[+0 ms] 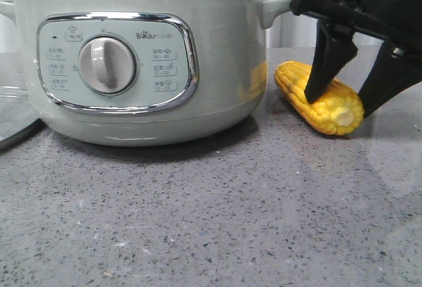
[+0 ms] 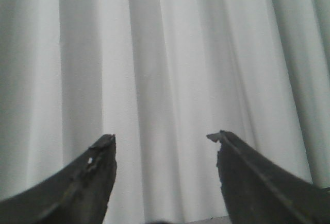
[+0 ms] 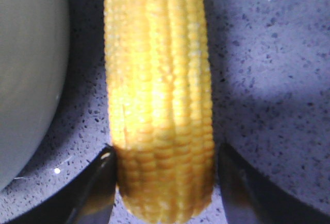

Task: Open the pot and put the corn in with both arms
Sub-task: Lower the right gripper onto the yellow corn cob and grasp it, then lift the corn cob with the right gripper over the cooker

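Note:
The fingers stand on either side of the corn (image 1: pixel 330 102), down near the counter, and would catch it, so it is time for my right gripper to close.
The pot (image 1: pixel 217 49), pale sage-green with a grey dial, stands at the left middle with no lid on its steel rim. The corn (image 1: pixel 330 102) lies on the counter just right of the pot, its pale stub end toward me. My right gripper (image 1: pixel 336 105) is down over the corn with one finger on each side. In the right wrist view the corn (image 3: pixel 160 105) fills the space between the jaws of my right gripper (image 3: pixel 166 151); one finger touches it and a thin gap shows at the other. The pot's wall (image 3: pixel 26 69) is close beside it. My left gripper (image 2: pixel 162 137) is open, empty and faces only curtain.
A clear glass lid (image 1: pixel 13 119) lies on the counter at the far left beside the pot. The speckled grey counter (image 1: pixel 217 221) stretches toward me. A pale curtain (image 2: pixel 170 54) hangs behind.

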